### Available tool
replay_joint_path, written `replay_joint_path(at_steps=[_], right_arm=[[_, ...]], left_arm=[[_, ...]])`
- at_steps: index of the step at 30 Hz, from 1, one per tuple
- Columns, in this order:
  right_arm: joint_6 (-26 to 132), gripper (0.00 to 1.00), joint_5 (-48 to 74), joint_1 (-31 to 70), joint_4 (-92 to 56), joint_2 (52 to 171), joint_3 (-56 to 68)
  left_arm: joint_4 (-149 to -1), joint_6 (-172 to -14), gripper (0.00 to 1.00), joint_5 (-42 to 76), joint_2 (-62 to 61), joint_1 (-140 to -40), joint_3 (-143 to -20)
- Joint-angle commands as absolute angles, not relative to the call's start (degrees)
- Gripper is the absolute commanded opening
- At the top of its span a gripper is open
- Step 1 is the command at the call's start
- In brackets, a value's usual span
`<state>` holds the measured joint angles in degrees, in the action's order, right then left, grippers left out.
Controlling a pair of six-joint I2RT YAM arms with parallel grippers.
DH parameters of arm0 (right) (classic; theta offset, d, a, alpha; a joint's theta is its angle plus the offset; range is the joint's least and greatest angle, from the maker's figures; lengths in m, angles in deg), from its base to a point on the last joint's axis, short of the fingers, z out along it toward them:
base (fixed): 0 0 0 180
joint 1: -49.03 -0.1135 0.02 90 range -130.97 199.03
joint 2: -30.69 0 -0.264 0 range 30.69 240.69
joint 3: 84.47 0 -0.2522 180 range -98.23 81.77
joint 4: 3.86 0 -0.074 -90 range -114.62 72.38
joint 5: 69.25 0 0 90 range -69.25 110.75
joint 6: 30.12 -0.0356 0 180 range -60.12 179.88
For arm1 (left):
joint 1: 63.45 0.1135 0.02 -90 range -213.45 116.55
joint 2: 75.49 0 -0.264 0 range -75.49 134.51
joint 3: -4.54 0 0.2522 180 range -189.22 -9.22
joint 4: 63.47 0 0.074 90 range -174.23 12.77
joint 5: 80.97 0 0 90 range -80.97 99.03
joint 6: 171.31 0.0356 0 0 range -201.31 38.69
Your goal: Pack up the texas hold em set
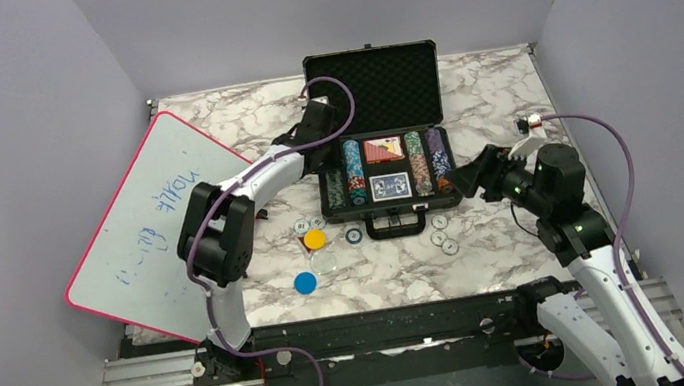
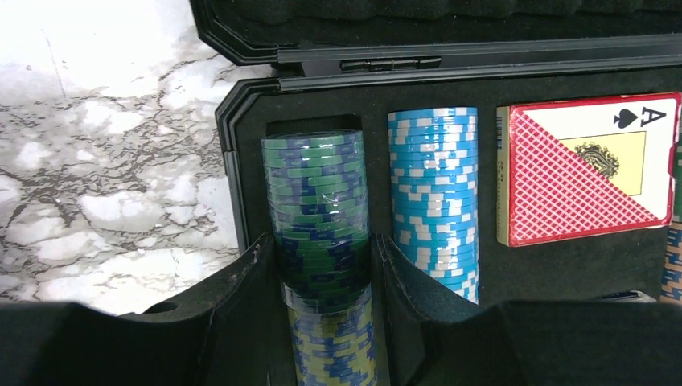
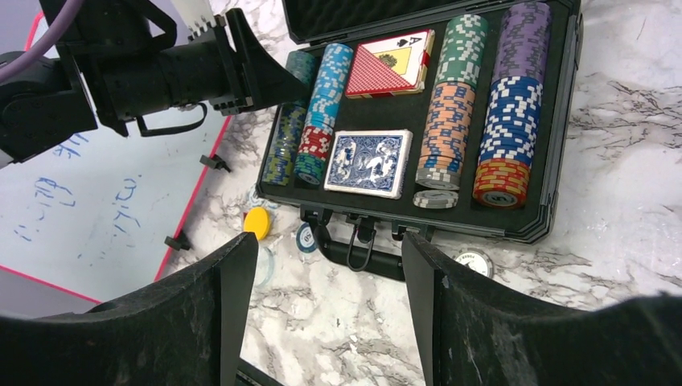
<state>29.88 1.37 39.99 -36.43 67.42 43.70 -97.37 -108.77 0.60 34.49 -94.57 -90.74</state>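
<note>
The green-and-blue chip stack lies lengthwise between my fingers, lined up with its slot. My left gripper needs to open now, and the stack would end in the leftmost slot.
The black briefcase lies open at the table's middle back, lid up, holding rows of poker chips, a red deck and a blue deck. My left gripper is over the leftmost slot. In the left wrist view it straddles the green-and-blue chip stack, fingers touching both sides. My right gripper hovers open and empty by the case's right front corner. In the right wrist view it is above bare marble near the handle.
Loose on the marble before the case: a yellow button, a blue button and several chips. The red-edged whiteboard leans at the left. Grey walls enclose the table.
</note>
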Motion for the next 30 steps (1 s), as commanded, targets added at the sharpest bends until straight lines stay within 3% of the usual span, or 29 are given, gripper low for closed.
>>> replay_joint_path(at_steps=[1, 4, 10, 19, 25, 30], right_arm=[[29.7, 0.70, 2.9, 39.8, -34.8, 67.4, 43.6], [29.7, 0.72, 3.1, 39.7, -35.0, 67.4, 43.7], [29.6, 0.79, 3.5, 39.7, -35.4, 67.7, 43.4], [33.6, 0.79, 3.5, 39.7, -39.9, 71.9, 41.1], [36.1, 0.78, 5.4, 39.7, -45.3, 78.3, 39.2], [36.4, 0.75, 14.3, 39.7, -48.4, 82.3, 41.4]], left_arm=[[-100.4, -109.5, 0.36, 3.5, 36.3, -94.9, -94.1], [-100.8, -109.3, 0.46, 5.0, 36.5, -94.9, -95.1], [-101.6, -108.7, 0.76, 3.4, 34.6, -94.9, -96.1], [-101.0, -107.3, 0.75, 2.6, 27.0, -94.8, -94.8], [-96.5, -106.0, 0.74, 3.5, 13.2, -94.8, -82.9], [-91.2, -105.3, 0.75, 4.2, 0.9, -94.8, -71.9]])
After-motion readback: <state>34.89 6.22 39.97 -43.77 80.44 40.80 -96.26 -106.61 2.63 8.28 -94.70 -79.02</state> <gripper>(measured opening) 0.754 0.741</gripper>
